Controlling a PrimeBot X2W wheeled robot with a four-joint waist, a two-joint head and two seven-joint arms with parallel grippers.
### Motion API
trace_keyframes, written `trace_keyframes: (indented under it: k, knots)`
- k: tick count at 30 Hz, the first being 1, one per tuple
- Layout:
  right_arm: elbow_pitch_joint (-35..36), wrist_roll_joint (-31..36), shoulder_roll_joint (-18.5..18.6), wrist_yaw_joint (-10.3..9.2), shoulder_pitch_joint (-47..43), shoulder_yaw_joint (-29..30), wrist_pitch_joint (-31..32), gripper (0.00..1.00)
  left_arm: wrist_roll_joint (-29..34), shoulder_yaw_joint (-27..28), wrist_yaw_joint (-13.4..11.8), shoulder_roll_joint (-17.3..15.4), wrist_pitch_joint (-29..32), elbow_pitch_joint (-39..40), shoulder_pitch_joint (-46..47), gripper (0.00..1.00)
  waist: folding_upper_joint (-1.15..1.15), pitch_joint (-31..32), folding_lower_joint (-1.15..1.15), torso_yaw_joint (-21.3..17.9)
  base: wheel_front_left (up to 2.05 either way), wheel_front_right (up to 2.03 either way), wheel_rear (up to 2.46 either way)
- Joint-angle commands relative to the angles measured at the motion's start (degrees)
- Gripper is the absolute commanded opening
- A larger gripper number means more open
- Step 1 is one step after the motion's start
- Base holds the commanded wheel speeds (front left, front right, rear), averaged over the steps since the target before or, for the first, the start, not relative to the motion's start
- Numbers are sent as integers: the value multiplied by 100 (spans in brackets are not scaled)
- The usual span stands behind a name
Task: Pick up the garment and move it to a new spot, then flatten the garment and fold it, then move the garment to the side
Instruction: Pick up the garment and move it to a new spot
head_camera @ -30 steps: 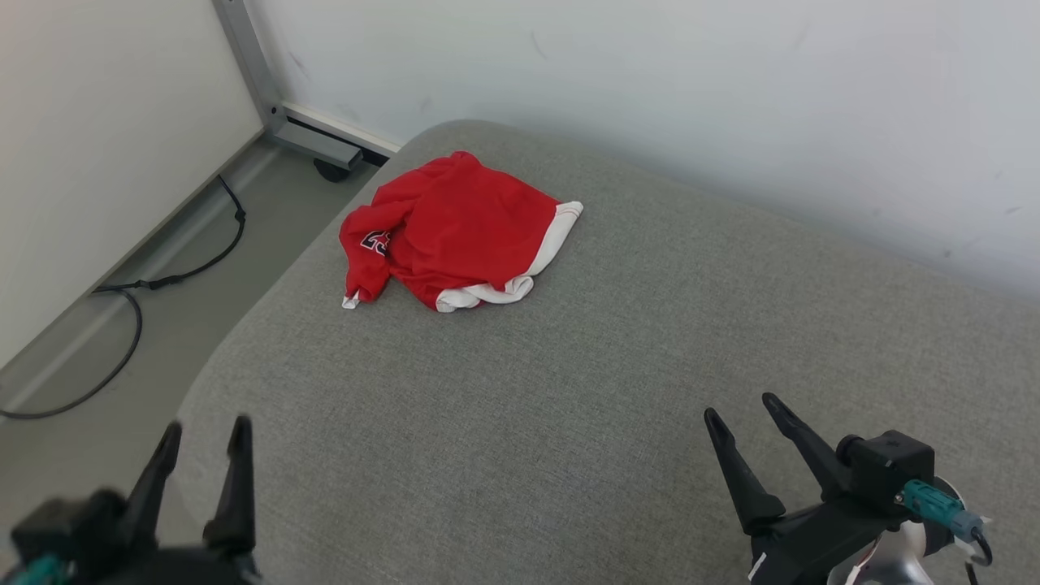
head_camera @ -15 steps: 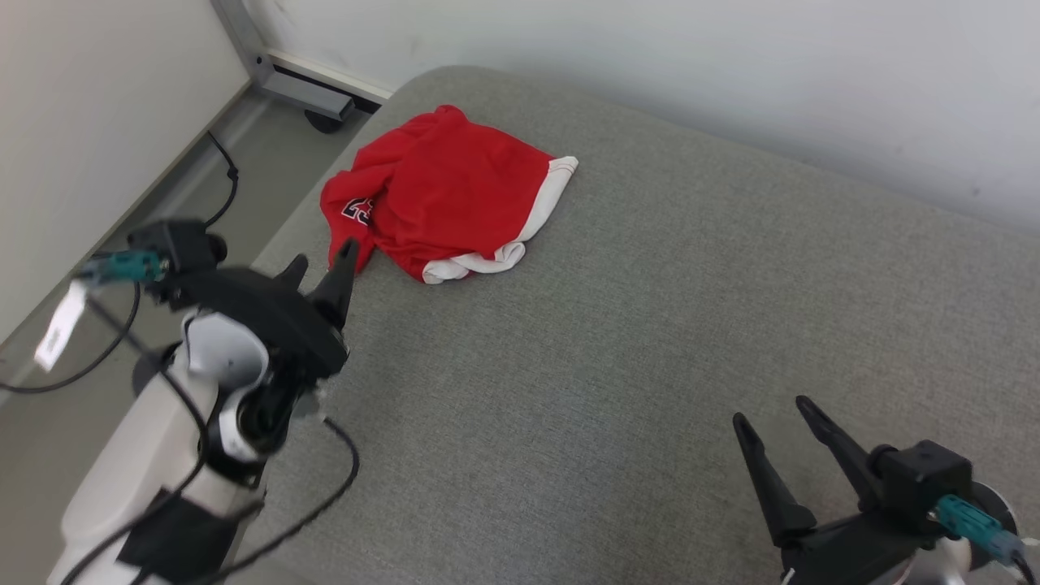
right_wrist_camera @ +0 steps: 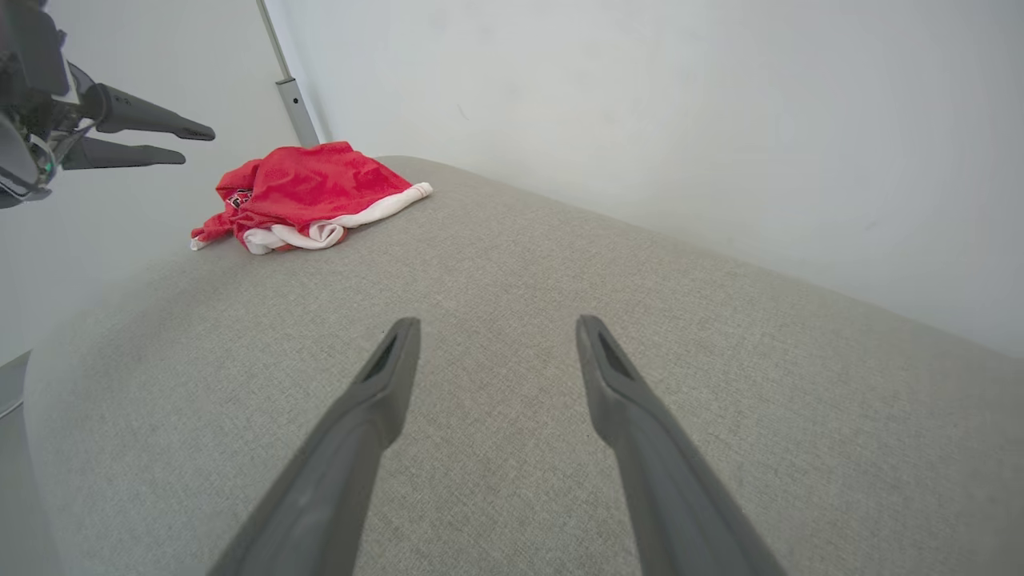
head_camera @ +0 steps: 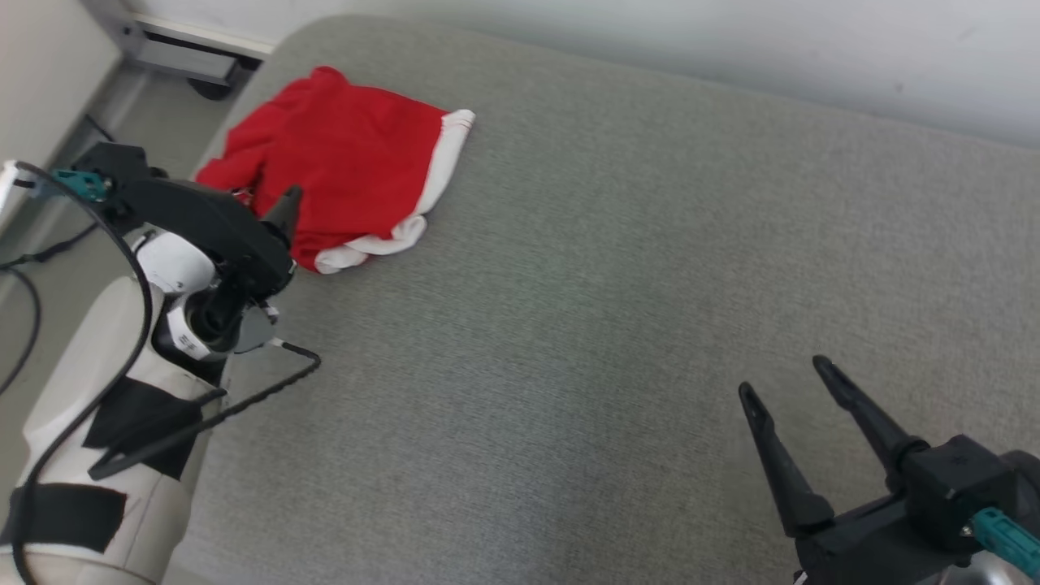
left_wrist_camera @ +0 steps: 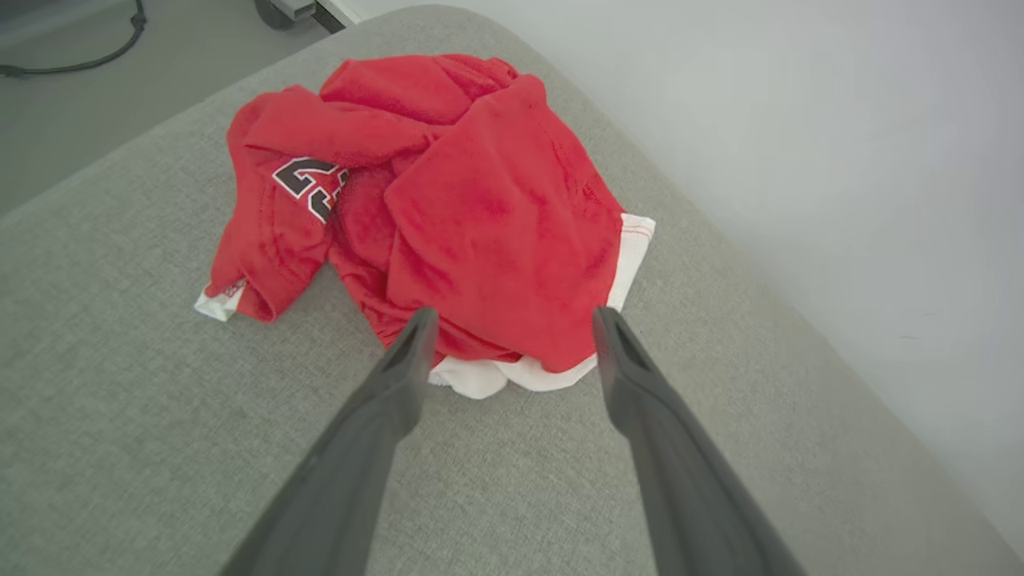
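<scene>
My left gripper will next pinch the garment by its bunched white hem (head_camera: 407,230), where folds stand up, while the garment's red panel (head_camera: 356,161) lies loose and flat.
A crumpled red garment (head_camera: 349,154) with white trim and a dark printed number lies near the far left corner of the grey cushion (head_camera: 569,309). My left gripper (head_camera: 276,213) hovers open just above the garment's near edge. In the left wrist view the garment (left_wrist_camera: 480,208) sits between and beyond the spread fingers of that gripper (left_wrist_camera: 514,316), which hold nothing. My right gripper (head_camera: 782,376) stands open over bare cushion at the lower right, far from the garment. The right wrist view shows the garment (right_wrist_camera: 300,188) in the distance, and the left gripper (right_wrist_camera: 194,146) above it.
A white wall (head_camera: 731,49) runs along the cushion's far edge. The cushion's left edge drops to the floor, where a black cable (head_camera: 24,301) lies. A metal frame foot with a caster (head_camera: 187,61) stands beyond the corner. Bare cushion stretches across the middle and right.
My left arm has swung up from the lower left to the garment's near edge. The head camera has turned, shifting the whole picture. The right gripper has stayed about where it was, open.
</scene>
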State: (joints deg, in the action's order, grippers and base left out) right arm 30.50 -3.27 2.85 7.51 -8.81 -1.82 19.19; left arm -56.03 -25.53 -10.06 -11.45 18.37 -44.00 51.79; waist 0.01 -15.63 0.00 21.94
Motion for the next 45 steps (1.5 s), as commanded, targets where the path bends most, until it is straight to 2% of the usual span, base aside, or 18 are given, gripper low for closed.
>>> trace_keyframes:
  k: [1,10,21,22,25,34,45]
  knots:
    - [146,86,11,-5,100,21,57,100,-14,-3,32,-59,-12,-153,131,100,-1,-554,0,-497,0,0,0]
    - [696,338,11,-5,148,66,342,100,6,-33,184,-43,-31,-899,420,100,-1,-980,0,-623,0,0,0]
    - [763,441,10,-5,159,-126,481,100,-100,57,375,-3,-358,-1760,445,100,-1,-947,0,-751,0,0,0]
    - [752,445,10,-5,164,-137,488,100,-78,42,390,2,-402,-1818,453,67,-1,-924,0,-760,0,0,0]
    - [700,423,10,-5,190,-173,479,100,-20,34,448,7,-608,-1930,516,0,-1,-827,0,-771,0,0,0]
    - [199,51,10,-5,205,-361,217,100,271,-169,637,-111,-1172,-2088,695,0,-1,-29,0,-846,0,0,0]
    - [-585,-598,10,-5,210,-463,-404,100,820,-748,920,-1,-1347,-1464,1232,0,-1,1025,0,-1167,0,0,0]
